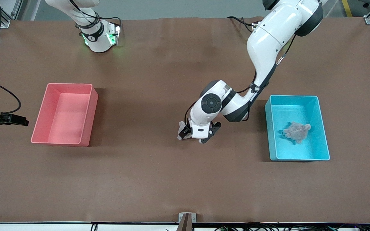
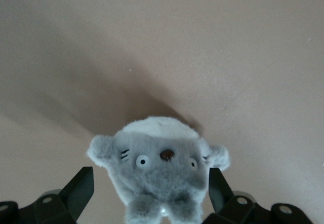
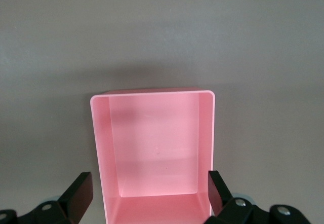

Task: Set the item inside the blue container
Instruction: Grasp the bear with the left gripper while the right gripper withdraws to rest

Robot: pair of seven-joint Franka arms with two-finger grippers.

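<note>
The grey plush toy (image 2: 159, 158) needs to go into the blue container, so my left gripper will grab its furry body (image 2: 161, 187) next.
A grey plush toy (image 2: 159, 158) with white eyes and a brown nose lies on the brown table near the middle. Only a bit of the plush (image 1: 181, 132) peeks out from under the left hand in the front view. My left gripper (image 2: 150, 183) (image 1: 198, 134) is low over it, open, one finger on each side and not pressing it. The blue container (image 1: 299, 158) stands toward the left arm's end of the table and holds a second greyish-pink plush (image 1: 296, 131). My right gripper (image 3: 150, 183) (image 1: 19, 121) waits, open and empty, beside the pink bin.
The pink bin (image 1: 87, 122) (image 3: 98, 148) stands empty toward the right arm's end of the table. Brown table surface stretches between the two bins and toward the front camera.
</note>
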